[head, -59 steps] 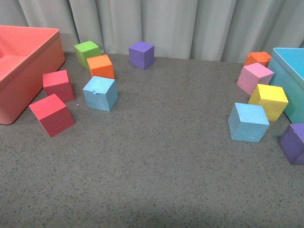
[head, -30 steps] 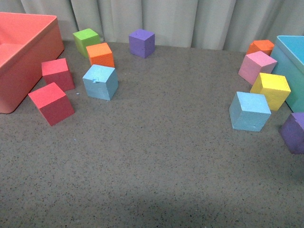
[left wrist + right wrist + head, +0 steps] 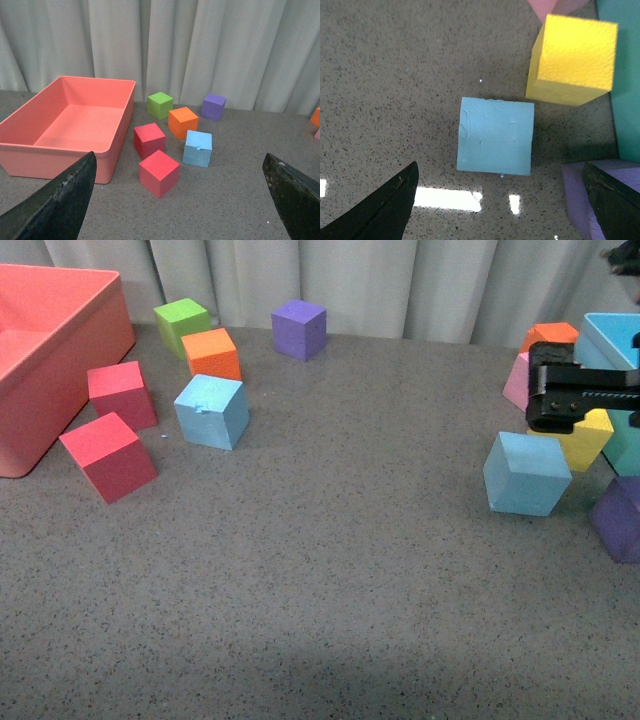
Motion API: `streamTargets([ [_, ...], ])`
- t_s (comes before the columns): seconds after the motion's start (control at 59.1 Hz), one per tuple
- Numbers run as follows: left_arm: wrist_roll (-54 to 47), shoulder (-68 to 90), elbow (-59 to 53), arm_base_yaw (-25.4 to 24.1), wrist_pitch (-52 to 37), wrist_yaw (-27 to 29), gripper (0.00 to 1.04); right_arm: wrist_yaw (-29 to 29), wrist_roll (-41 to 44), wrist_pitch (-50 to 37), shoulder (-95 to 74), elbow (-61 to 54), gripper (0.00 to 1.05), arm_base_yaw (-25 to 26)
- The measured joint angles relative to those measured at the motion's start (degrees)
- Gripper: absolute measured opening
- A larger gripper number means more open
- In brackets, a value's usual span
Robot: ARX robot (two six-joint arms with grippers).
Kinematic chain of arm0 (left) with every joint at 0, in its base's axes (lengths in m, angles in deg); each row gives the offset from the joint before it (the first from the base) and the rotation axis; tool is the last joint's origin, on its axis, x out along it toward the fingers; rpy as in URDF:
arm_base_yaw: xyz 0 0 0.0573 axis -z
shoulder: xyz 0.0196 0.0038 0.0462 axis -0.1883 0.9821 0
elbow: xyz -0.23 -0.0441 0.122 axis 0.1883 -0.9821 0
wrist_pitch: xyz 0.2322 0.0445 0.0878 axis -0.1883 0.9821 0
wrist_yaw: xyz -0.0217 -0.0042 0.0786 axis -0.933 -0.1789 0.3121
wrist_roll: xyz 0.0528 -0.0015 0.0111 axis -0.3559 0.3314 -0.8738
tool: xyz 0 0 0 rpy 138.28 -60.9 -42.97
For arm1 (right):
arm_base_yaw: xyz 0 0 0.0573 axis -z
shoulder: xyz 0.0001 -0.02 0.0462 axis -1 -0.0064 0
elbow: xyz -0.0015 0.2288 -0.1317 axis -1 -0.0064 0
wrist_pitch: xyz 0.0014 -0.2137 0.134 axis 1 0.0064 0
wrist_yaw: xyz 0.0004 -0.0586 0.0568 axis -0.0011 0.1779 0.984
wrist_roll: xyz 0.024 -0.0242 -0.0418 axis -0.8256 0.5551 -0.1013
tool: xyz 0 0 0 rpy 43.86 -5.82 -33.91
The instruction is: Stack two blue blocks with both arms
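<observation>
My right gripper will next take hold of the light blue block by its opposite sides, to bring the two blue blocks together for stacking.
One blue block [image 3: 211, 411], with a small nick on its top edge, sits at the left among other cubes. It also shows in the left wrist view [image 3: 197, 148], far ahead of my open, empty left gripper [image 3: 178, 160]. The other blue block [image 3: 526, 474] sits at the right. My right gripper [image 3: 572, 395] hovers above and just behind it, open and empty. In the right wrist view this block [image 3: 495, 136] lies below, between the spread fingers [image 3: 380, 210]. The left gripper is out of the front view.
A coral bin [image 3: 60, 350] stands at the far left and a turquoise bin [image 3: 615, 340] at the far right. Two red cubes [image 3: 108, 455], an orange [image 3: 211, 353], a green [image 3: 182, 322] and a purple cube [image 3: 299, 328] surround the left block. Yellow [image 3: 575, 60] and purple cubes [image 3: 620, 518] crowd the right block.
My right gripper has come into the front view from the right and now hangs over the right blue block. No block has moved.
</observation>
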Motion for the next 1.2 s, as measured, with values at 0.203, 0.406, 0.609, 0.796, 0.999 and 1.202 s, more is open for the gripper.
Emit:
streamTargets([
  [0.203,0.00,0.00,0.00,0.00,0.00,0.00,0.98,-0.76,-1.07,4.26,-7.13,5.49,0.95,-0.07],
  [0.406,0.00,0.00,0.00,0.00,0.00,0.00,0.98,-1.07,-1.70,5.95,-11.89,7.80,0.95,-0.11],
  [0.609,0.00,0.00,0.00,0.00,0.00,0.00,0.98,-0.76,-2.25,4.76,-16.37,10.88,0.87,-0.46],
  [0.796,0.00,0.00,0.00,0.00,0.00,0.00,0.98,-1.11,-2.27,6.40,-18.75,13.94,0.55,-0.85],
  [0.999,0.00,0.00,0.00,0.00,0.00,0.00,0.98,-1.07,-2.56,7.17,-18.80,14.62,0.47,-1.36],
  [1.202,0.00,0.00,0.00,0.00,0.00,0.00,0.98,0.79,-3.17,7.17,-17.62,14.86,0.45,-3.63],
])
